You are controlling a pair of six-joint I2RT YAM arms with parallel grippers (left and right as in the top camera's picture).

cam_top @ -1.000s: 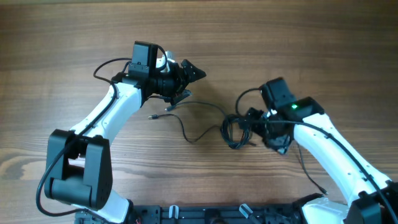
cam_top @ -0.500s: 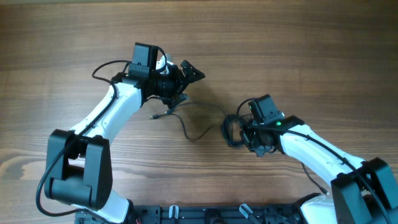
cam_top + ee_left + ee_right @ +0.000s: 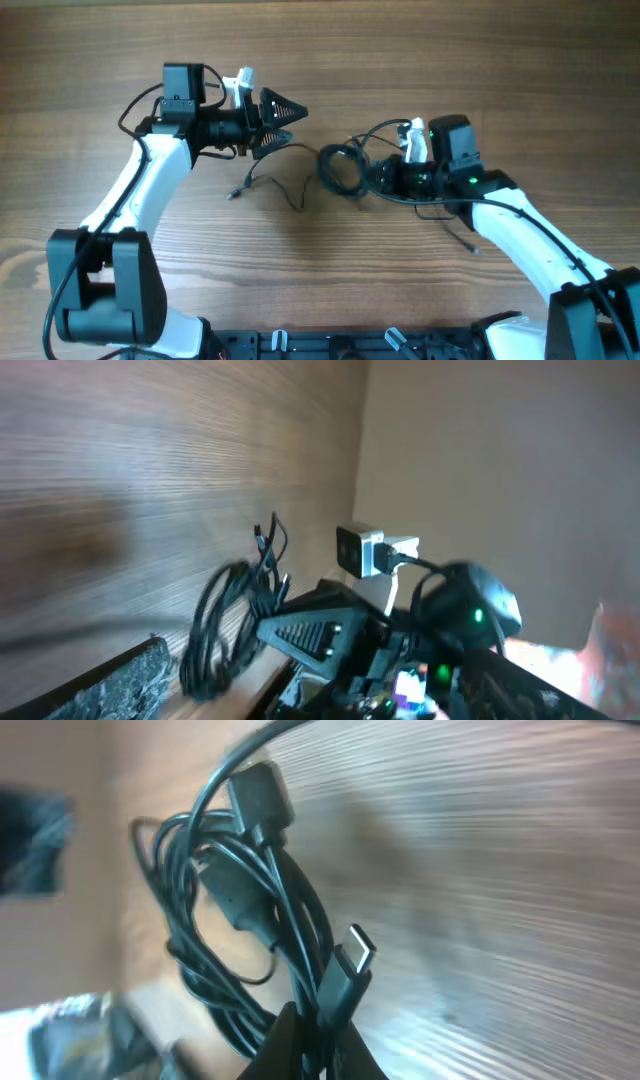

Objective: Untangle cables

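I will grab the cables' looped coil (image 3: pixel 327 170) (image 3: pixel 205 652) next with my left gripper, on the coil's side opposite my right gripper, so the cables' loose ends stay free to untangle.
The cables are thin black cords wound into a small loopy coil (image 3: pixel 340 168) at mid-table. My right gripper (image 3: pixel 370 176) is shut on the coil's right side. In the right wrist view the bundle (image 3: pixel 240 910) rises from between the closed fingers (image 3: pixel 290 1045), with a silvery-tipped plug (image 3: pixel 350 955) sticking up. One loose strand (image 3: pixel 285 188) trails left from the coil to a small plug end (image 3: pixel 232 192). My left gripper (image 3: pixel 292 124) hangs open just left of the coil, above that strand, holding nothing. In the left wrist view the coil (image 3: pixel 215 630) lies beyond my finger (image 3: pixel 100 685).
Bare wooden tabletop (image 3: pixel 420 60) lies all around. The right arm's white camera module (image 3: pixel 362 550) and its own thicker lead (image 3: pixel 380 130) sit close behind the coil. Another thin black cord (image 3: pixel 462 236) runs under the right forearm.
My right gripper has shut on the coil and carried it left and slightly away. The left arm has swung left and turned its open fingers toward the coil.
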